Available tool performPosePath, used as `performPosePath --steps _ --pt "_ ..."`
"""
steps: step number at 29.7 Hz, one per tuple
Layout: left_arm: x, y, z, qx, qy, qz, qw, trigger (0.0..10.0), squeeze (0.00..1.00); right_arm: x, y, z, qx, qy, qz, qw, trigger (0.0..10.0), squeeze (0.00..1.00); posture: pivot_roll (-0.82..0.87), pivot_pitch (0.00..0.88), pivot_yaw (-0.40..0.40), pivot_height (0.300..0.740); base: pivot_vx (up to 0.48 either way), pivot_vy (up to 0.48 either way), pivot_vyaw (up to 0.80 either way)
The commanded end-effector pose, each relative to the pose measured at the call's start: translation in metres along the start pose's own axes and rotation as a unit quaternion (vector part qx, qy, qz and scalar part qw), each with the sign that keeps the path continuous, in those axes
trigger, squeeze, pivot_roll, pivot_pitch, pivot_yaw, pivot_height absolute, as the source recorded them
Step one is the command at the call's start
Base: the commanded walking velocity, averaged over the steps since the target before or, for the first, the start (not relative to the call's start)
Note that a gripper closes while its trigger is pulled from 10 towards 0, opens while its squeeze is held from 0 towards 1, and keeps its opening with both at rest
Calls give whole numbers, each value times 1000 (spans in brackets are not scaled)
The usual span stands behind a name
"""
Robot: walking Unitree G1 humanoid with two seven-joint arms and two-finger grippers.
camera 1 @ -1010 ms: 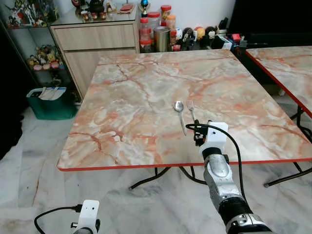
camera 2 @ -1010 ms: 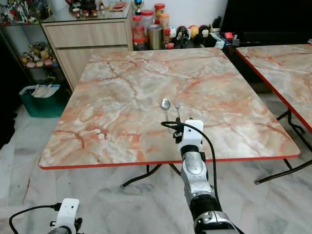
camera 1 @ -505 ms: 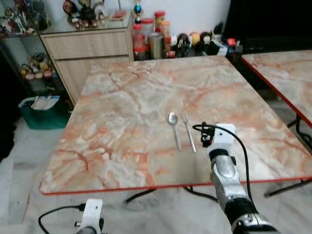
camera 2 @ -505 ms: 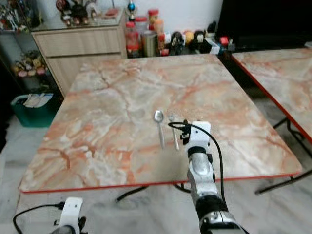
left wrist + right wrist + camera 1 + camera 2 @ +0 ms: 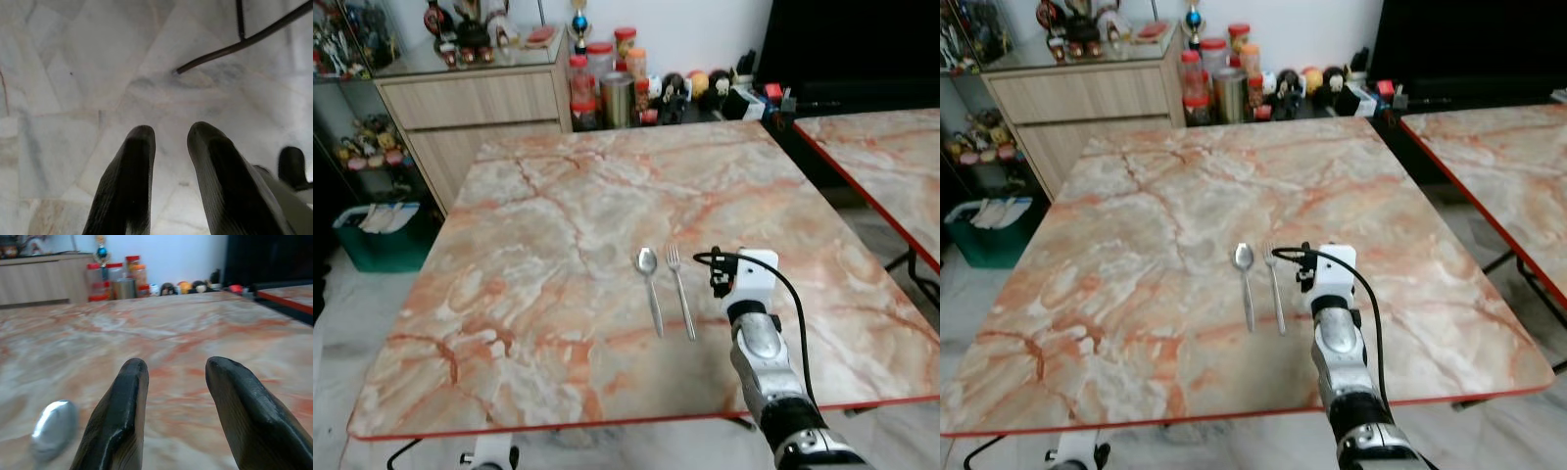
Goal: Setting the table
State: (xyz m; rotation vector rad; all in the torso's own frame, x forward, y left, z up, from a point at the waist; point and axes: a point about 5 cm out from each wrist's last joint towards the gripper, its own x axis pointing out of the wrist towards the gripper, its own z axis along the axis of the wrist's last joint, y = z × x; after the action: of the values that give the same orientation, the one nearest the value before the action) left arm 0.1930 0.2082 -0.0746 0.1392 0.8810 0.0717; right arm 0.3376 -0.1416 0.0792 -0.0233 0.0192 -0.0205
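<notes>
I will next grab the fork with my right gripper by its thin handle, just below the fork's head [image 5: 679,281], because the fork's pointed prongs are on the tabletop.
A silver spoon [image 5: 649,284] and a silver fork [image 5: 680,291] lie side by side on the marbled orange table [image 5: 558,245], spoon on the left, handles toward me. My right gripper [image 5: 177,366] hovers low over the table just right of the fork, open with nothing between its fingers [image 5: 129,396]. In the right wrist view the spoon's bowl [image 5: 54,428] lies beside them. My right wrist [image 5: 750,281] is over the table's near right part. My left gripper [image 5: 171,132] hangs below the table edge over the floor, its fingers slightly apart and empty.
A second marbled table [image 5: 881,157] stands close on the right. Behind the table is a wooden cabinet [image 5: 480,108] with jars [image 5: 607,73] and figurines beside it. A green bin [image 5: 382,230] sits on the floor at the left. Dark table legs [image 5: 244,44] cross the tiled floor.
The whole view has shifted as I came closer to the table. My right gripper, over the fork's handle end a second ago, now stands clear to its right. Spoon and fork lie still.
</notes>
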Motion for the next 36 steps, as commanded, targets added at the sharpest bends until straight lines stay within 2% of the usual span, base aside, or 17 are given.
performPosePath --steps 1,8,9,10,14,15,16,17,21,26,31,36 --pt "-1 7 -2 3 5 8 1000 10000 0 1 7 2 6 -2 8 1000 10000 0 -37 0 21 740 0 0 0" --pt "-1 7 -4 4 9 8 1000 10000 0 1 6 2 4 -1 10 1000 10000 0 -34 0 20 740 0 0 0" --pt "-1 7 -5 4 9 8 1000 10000 0 1 6 1 2 0 10 1000 10000 604 -35 0 20 740 0 0 0" --pt "-1 7 -5 4 10 8 1000 10000 0 2 6 2 8 1 15 1000 10000 1000 -34 0 20 740 0 0 0" --pt "-2 8 -7 4 13 8 1000 10000 0 4 5 3 0 3 15 1000 10000 1000 -35 0 18 740 0 0 0" --pt "-2 8 -8 4 13 8 1000 10000 0 5 6 2 2 17 19 1000 10000 118 -36 0 19 740 0 0 0" --pt "-2 8 -8 4 13 8 1000 10000 0 5 6 2 2 17 19 1000 10000 118 -36 0 19 740 0 0 0" --pt "-2 8 -8 4 14 8 1000 10000 0 7 6 1 34 29 16 999 10000 0 -36 0 19 740 0 0 0" --pt "-2 7 -9 3 15 8 1000 10000 0 12 3 5 47 35 8 998 10000 0 -34 0 16 740 0 0 0" --pt "-2 7 -10 1 16 7 1000 10000 0 18 -1 8 32 50 3 998 10000 0 -32 0 15 740 0 0 0" --pt "-2 6 -9 1 15 5 1000 10000 0 22 -1 0 40 118 -1 992 10000 0 -34 0 17 740 0 0 0" --pt "-1 6 -7 -5 14 6 1000 10000 0 29 2 7 36 129 2 991 10000 0 -21 0 14 740 0 0 0"
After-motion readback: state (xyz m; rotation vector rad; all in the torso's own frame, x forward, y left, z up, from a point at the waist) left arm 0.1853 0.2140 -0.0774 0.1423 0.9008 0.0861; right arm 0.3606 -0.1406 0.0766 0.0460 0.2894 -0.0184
